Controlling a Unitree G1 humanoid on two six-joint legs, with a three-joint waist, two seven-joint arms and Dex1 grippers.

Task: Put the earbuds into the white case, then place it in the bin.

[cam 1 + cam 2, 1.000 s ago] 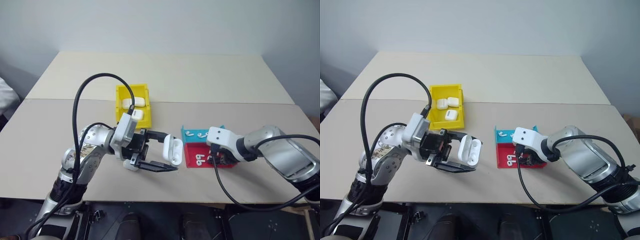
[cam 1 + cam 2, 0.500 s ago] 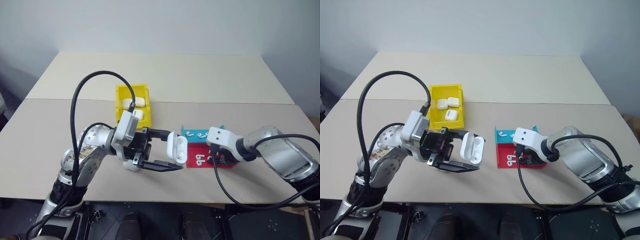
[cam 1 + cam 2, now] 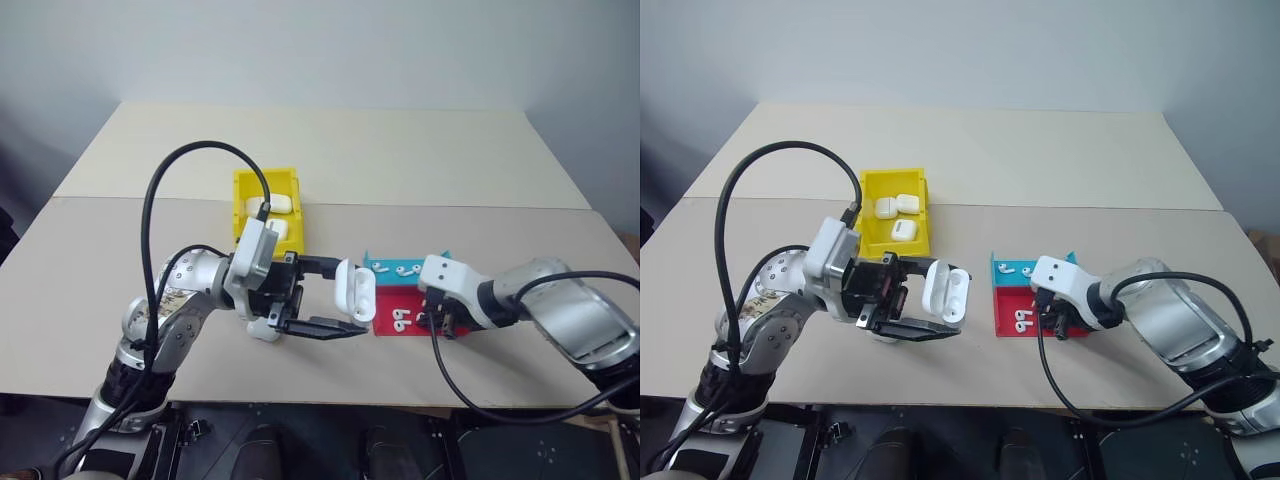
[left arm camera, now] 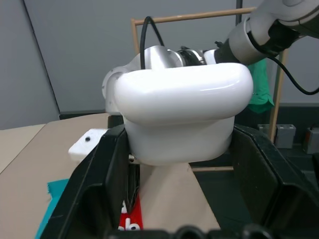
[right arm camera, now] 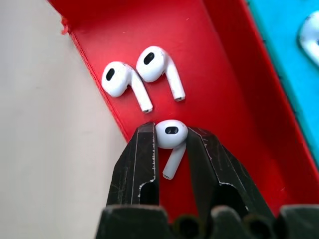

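The held earbud is still down in the red tray, short of the white case point(image 3: 356, 292), so my right gripper should lift it about 13 cm and move it about 10 cm across toward the case next, before releasing it.
My left gripper point(image 3: 343, 297) is shut on the white case point(image 3: 356, 291), holding it above the table with its lid open; from the left wrist, the case point(image 4: 184, 114) sits between the two black fingers. My right gripper point(image 5: 172, 144) is shut on one earbud point(image 5: 171, 135) over the red tray compartment point(image 5: 224, 74). Two more earbuds point(image 5: 142, 74) lie side by side on the red floor just beyond the fingertips. The yellow bin point(image 3: 241, 192) stands behind the left gripper and holds three white cases point(image 3: 279, 205).
The tray's teal compartment point(image 3: 378, 266) holds more earbuds point(image 3: 405, 269). The tray sits just right of the held case, between both grippers. A black cable point(image 3: 155, 200) arches over the left arm. Bare table spreads behind the bin and tray.
My right gripper's fingers have closed on an earbud in the red compartment. The left gripper still holds the open case in about the same place.
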